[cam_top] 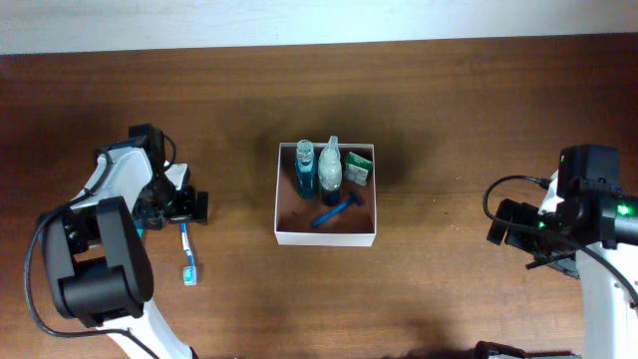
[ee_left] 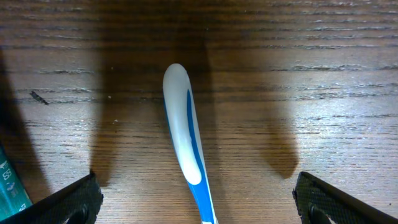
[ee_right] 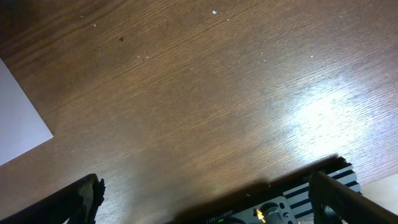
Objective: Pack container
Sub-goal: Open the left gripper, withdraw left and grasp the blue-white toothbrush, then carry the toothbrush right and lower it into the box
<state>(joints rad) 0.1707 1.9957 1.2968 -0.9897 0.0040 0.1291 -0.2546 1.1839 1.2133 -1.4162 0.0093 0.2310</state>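
The toothbrush's blue part is between my fingers and closing now would catch the toothbrush's handle (cam_top: 183, 229) (ee_left: 199, 194), so it is time for my left gripper to close.
The container (cam_top: 325, 239), a square white-walled box with a reddish-brown floor, sits mid-table. It holds two bottles (cam_top: 317, 168), a green-and-white packet (cam_top: 358, 166) and a blue razor (cam_top: 336, 210). A blue-and-white toothbrush (cam_top: 186, 253) lies on the table to its left. My left gripper (cam_top: 180, 207) is open over the toothbrush's handle end. In the left wrist view the toothbrush (ee_left: 185, 140) lies between the spread jaws (ee_left: 198, 202), untouched. My right gripper (cam_top: 505, 225) is open and empty at the far right, and its jaws (ee_right: 205, 199) are spread over bare wood.
A teal item (ee_left: 9, 185) lies just left of the left jaws; a bit of it shows in the overhead view (cam_top: 140, 231). A white corner (ee_right: 18, 118) shows at the left of the right wrist view. The table is dark wood.
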